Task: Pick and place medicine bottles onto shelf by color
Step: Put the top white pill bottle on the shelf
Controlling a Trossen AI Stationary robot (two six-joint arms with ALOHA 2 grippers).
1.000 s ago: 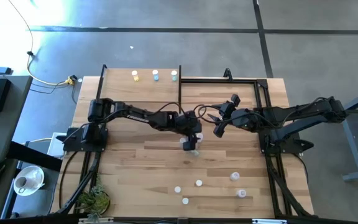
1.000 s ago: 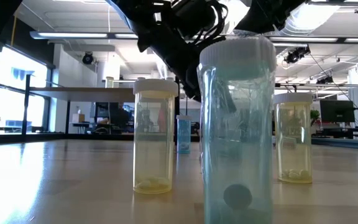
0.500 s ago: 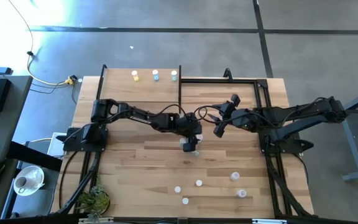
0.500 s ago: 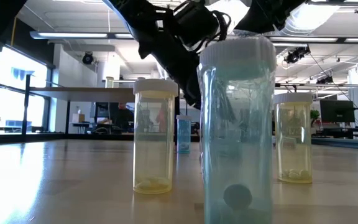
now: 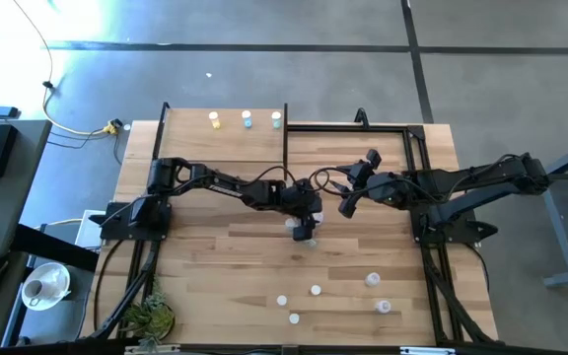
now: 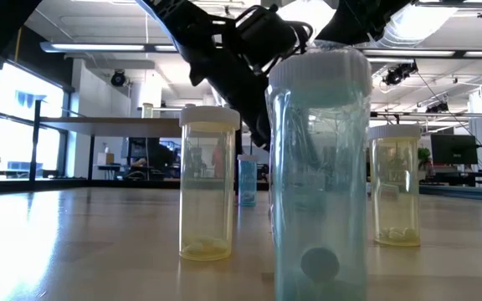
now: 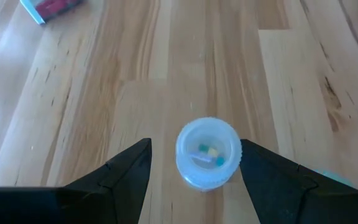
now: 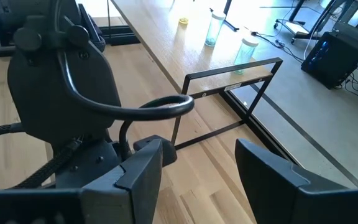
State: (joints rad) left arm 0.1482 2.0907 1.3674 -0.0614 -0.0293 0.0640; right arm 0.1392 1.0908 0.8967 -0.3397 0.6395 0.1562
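My left gripper's fingertips reach down on either side of the bottle's pale cap [image 7: 208, 151] and would catch the cap, so it is now time to close on it.
A small pale-capped medicine bottle [image 7: 207, 151] stands upright on its base at the middle of the wood table [image 5: 215, 256]. My left gripper [image 5: 304, 223] is open and slants down over it. One finger stands on either side of the bottle, with a gap to each. My right gripper [image 5: 346, 204] hangs open and holds nothing, to the right of the left gripper and above the table. The shelf [image 5: 225, 145] is at the table's far left and carries a yellow bottle [image 5: 214, 119], a blue one [image 5: 247, 119] and a pale one [image 5: 276, 119].
Several more bottles [image 5: 316, 290] stand near the table's near right. In the low view a pale blue bottle [image 6: 320, 167] and two yellow ones [image 6: 207, 184] [image 6: 396, 184] stand close to the camera. A black metal frame [image 8: 229, 81] stands at the far right. A plant [image 5: 151, 318] sits at the near left corner.
My left gripper has sunk a little toward the bottle at the table's middle, still open. The bottle has stayed in place.
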